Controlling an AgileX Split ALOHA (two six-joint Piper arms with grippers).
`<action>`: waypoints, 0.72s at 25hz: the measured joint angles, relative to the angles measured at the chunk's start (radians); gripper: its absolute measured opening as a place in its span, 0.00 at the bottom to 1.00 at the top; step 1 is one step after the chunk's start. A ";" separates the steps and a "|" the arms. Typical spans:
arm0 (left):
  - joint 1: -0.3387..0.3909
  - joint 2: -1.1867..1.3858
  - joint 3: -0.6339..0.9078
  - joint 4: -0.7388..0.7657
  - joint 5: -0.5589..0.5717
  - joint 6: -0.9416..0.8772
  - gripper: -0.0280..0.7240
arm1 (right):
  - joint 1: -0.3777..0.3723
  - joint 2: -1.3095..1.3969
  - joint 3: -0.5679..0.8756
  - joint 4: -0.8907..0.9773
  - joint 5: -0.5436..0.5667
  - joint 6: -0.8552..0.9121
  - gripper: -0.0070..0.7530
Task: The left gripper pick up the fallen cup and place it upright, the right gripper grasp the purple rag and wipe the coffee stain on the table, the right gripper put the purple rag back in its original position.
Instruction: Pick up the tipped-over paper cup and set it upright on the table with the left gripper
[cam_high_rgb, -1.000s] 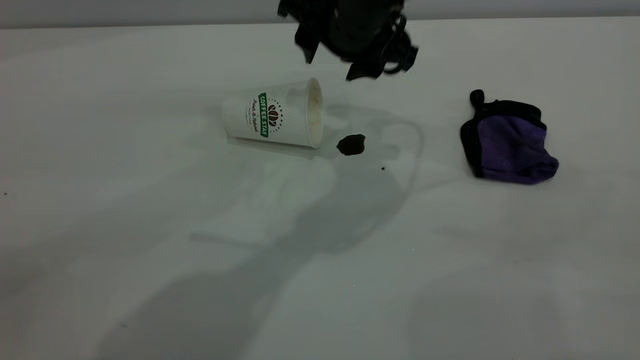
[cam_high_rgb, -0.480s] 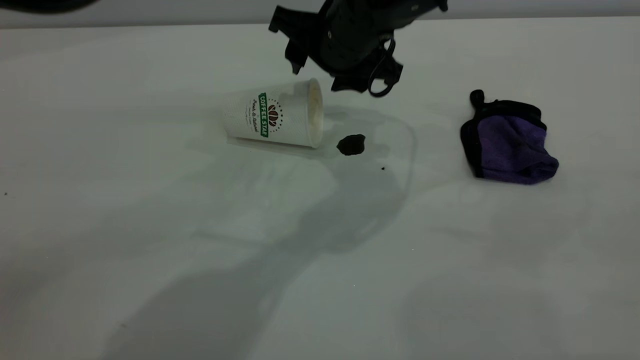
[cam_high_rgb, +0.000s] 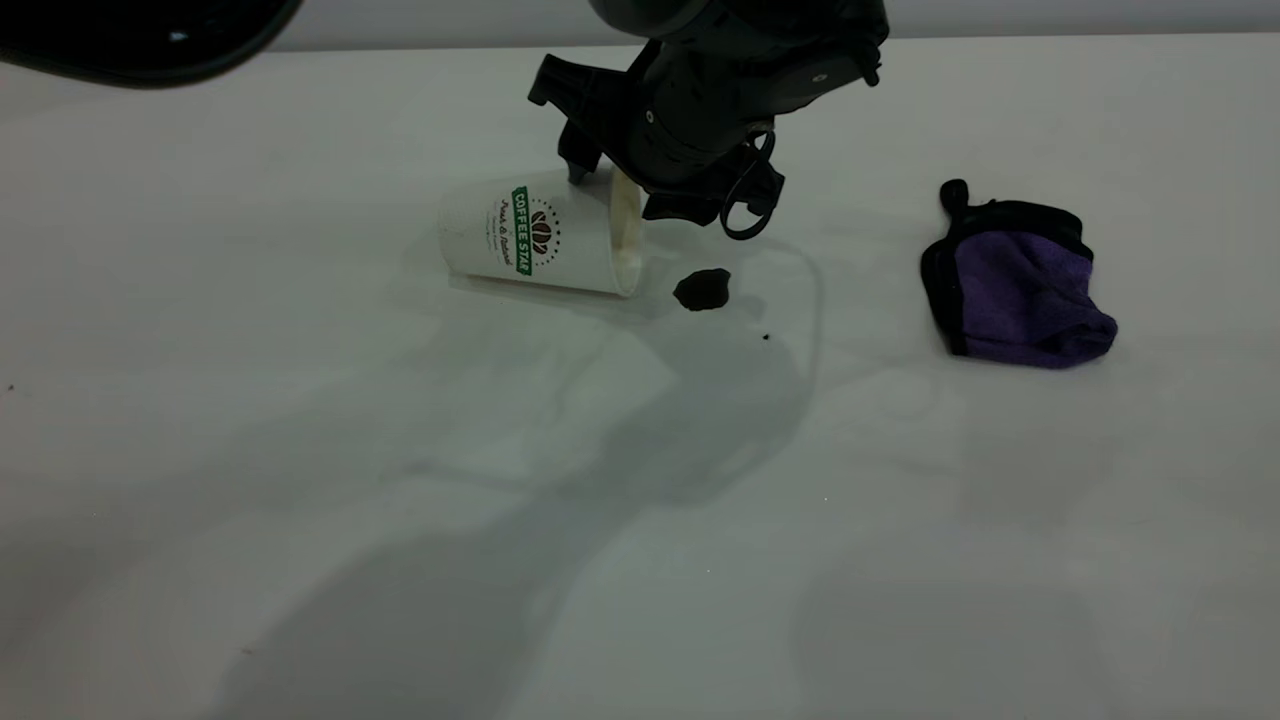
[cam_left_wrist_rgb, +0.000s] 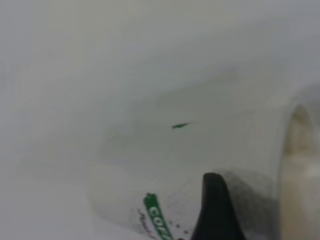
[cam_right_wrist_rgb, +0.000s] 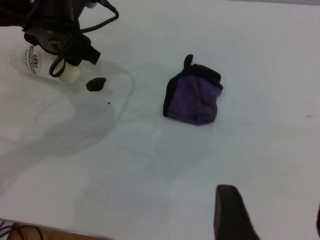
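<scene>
My left gripper grabs the cup by its rim (cam_high_rgb: 615, 199) next, so the fallen cup's base (cam_high_rgb: 446, 235) stays free to stand on the tabletop.
The fallen cup (cam_high_rgb: 535, 235) lies on its side on the table (cam_high_rgb: 300, 450), mouth toward the coffee stain (cam_high_rgb: 702, 288). My left gripper (cam_high_rgb: 628, 190) is open and low over the cup's mouth end, one finger over the cup's side and the other by its rim. In the left wrist view the cup (cam_left_wrist_rgb: 240, 150) fills the lower right part of the picture and one fingertip (cam_left_wrist_rgb: 215, 210) lies over its side. The purple rag (cam_high_rgb: 1015, 285) sits bunched far to the right. My right gripper (cam_right_wrist_rgb: 272, 220) is open and empty, well short of the rag (cam_right_wrist_rgb: 194, 100), and is out of the exterior view.
A tiny black speck (cam_high_rgb: 766, 337) lies just past the stain. A dark part of an arm (cam_high_rgb: 150, 40) hangs over the table's far left corner. The right wrist view also shows the cup (cam_right_wrist_rgb: 35, 62), the stain (cam_right_wrist_rgb: 95, 84) and the left gripper (cam_right_wrist_rgb: 60, 37).
My left gripper has come down and to the left onto the cup's mouth end. The cup has shifted slightly to the left. The rag and the stain have not moved.
</scene>
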 joint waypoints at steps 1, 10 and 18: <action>0.000 0.000 0.000 0.007 0.008 -0.002 0.78 | 0.000 0.000 0.000 0.000 0.000 0.000 0.60; 0.001 0.000 -0.003 0.020 0.054 -0.016 0.78 | 0.000 0.000 0.000 0.000 0.000 0.000 0.60; 0.009 0.026 -0.006 0.035 0.089 -0.016 0.77 | 0.000 0.000 0.000 0.000 0.000 0.000 0.60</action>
